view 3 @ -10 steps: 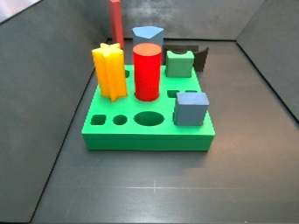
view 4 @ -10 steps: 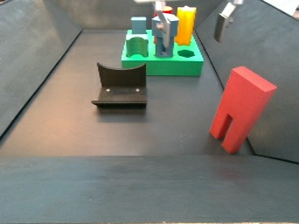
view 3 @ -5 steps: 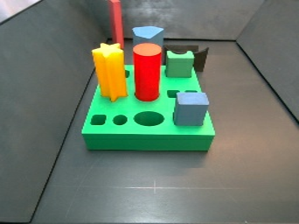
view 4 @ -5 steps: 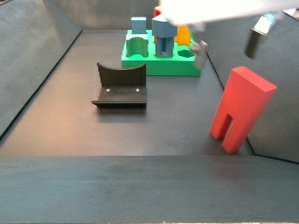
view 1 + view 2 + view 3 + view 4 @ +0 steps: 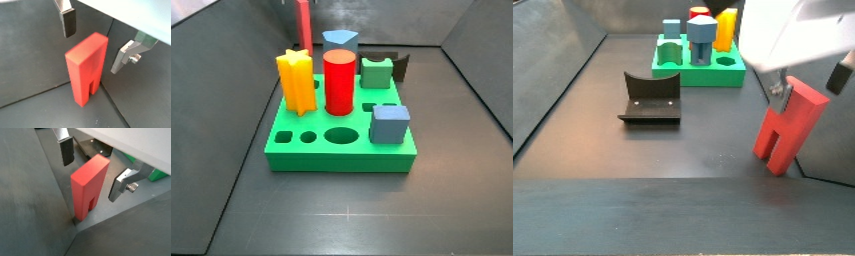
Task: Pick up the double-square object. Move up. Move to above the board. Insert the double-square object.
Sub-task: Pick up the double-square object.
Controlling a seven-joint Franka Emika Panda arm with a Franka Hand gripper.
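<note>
I should next use my gripper to grab the double-square object by its solid upper end [image 5: 88, 50], and then I should insert it in the green board.
The double-square object [image 5: 790, 125] is a tall salmon-red prism with a lengthwise groove, standing upright on the dark floor by the wall. It shows in both wrist views [image 5: 85, 70] [image 5: 90, 188] and as a thin red bar far back in a side view [image 5: 303, 25]. My gripper [image 5: 807, 85] is open and straddles its top. One finger [image 5: 69, 22] and the other finger [image 5: 127, 55] stand apart from its sides, as also seen in a wrist view [image 5: 95, 167]. The green board [image 5: 342, 140] [image 5: 700, 70] lies away from the gripper.
The board holds a yellow star peg [image 5: 295, 80], a red cylinder [image 5: 338, 82], a blue cube [image 5: 389, 124], a small green notched peg [image 5: 376, 72] and a blue peg [image 5: 339, 38]. The dark fixture [image 5: 651, 97] stands on the floor between board and prism. Grey walls enclose the floor.
My gripper has moved from near the board toward the red prism and come down, so its open fingers now flank the prism's top. The prism and board have not moved.
</note>
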